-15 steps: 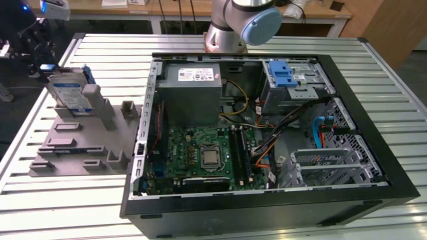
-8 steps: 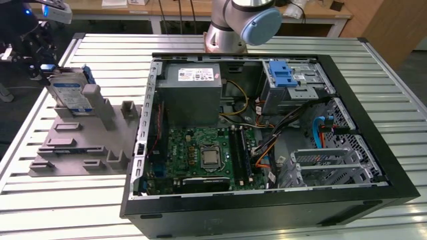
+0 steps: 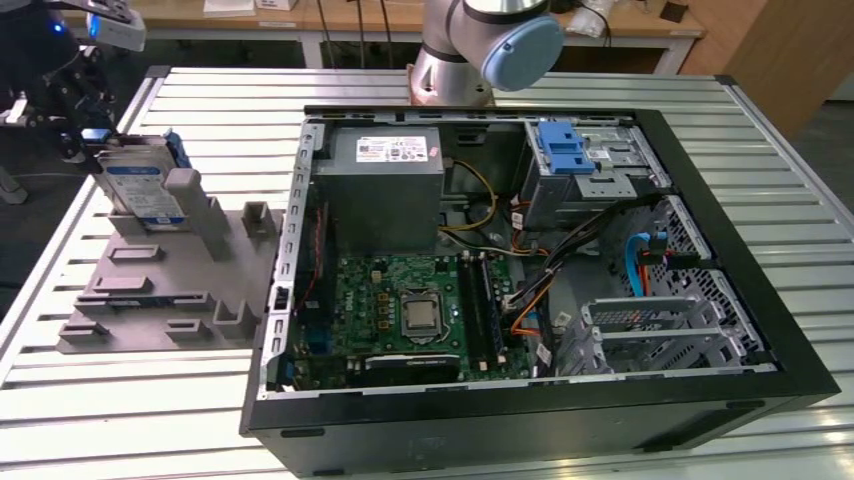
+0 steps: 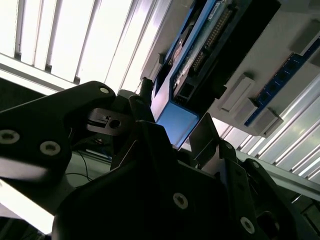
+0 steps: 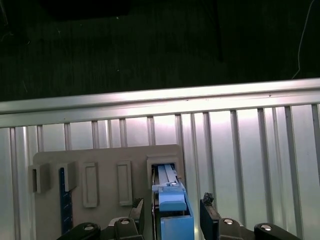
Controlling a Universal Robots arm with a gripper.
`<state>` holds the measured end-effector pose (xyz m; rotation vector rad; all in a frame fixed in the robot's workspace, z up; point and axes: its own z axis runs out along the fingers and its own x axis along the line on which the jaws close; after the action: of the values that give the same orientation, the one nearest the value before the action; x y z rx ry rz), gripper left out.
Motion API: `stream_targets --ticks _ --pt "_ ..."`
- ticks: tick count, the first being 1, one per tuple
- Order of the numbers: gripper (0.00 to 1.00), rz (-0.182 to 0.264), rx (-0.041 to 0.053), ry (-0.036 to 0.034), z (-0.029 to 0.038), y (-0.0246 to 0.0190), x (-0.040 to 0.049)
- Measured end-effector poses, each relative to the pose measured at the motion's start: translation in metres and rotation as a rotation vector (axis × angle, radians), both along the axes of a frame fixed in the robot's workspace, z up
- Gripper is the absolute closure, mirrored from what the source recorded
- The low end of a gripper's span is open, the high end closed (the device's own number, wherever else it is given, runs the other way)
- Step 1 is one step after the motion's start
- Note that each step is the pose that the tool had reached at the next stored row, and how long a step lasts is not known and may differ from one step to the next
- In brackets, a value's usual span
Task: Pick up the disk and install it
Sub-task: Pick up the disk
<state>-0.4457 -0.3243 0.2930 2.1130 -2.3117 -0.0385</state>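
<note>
I should grab the disk next with my gripper by its exposed upper end (image 3: 135,153), because the sides of the grey holder's slot close around the disk's lower end.
The disk (image 3: 140,188) stands on edge in a slot of the grey holder (image 3: 160,290), at the exterior view's left. Its label faces outward and its blue bracket runs along its edges. My gripper (image 3: 94,140) sits at the disk's upper end. In the first wrist view the disk's blue bracket end (image 5: 172,212) lies between my two fingers (image 5: 207,205), with a thin gap on one side. My gripper (image 5: 172,206) is open around it. The second wrist view shows the disk (image 4: 176,124) between the dark fingers (image 4: 145,95) from close up.
The open computer case (image 3: 534,410) lies flat on the slatted metal table (image 3: 107,400), to the exterior view's right of the holder. Inside are a drive bay with a blue latch (image 3: 567,150), a grey power supply (image 3: 380,190) and the motherboard (image 3: 414,310). The arm's base (image 3: 474,50) stands behind the case.
</note>
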Motion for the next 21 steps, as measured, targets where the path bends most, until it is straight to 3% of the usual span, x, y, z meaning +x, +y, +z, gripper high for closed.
stream_targets --ticks 9,11,12,19,21 --pt "0.44 0.0 -0.0044 0.0003 -0.004 0.0 0.0" --pt "0.45 0.0 -0.0042 0.0 -0.0042 0.0 0.0" --pt "0.52 0.0 -0.0043 0.0 -0.0041 0.0 0.0" --pt "0.52 0.0 -0.0044 0.0 -0.0042 0.0 0.0" --pt "0.6 0.0 -0.0046 0.0002 -0.0042 0.0 0.0"
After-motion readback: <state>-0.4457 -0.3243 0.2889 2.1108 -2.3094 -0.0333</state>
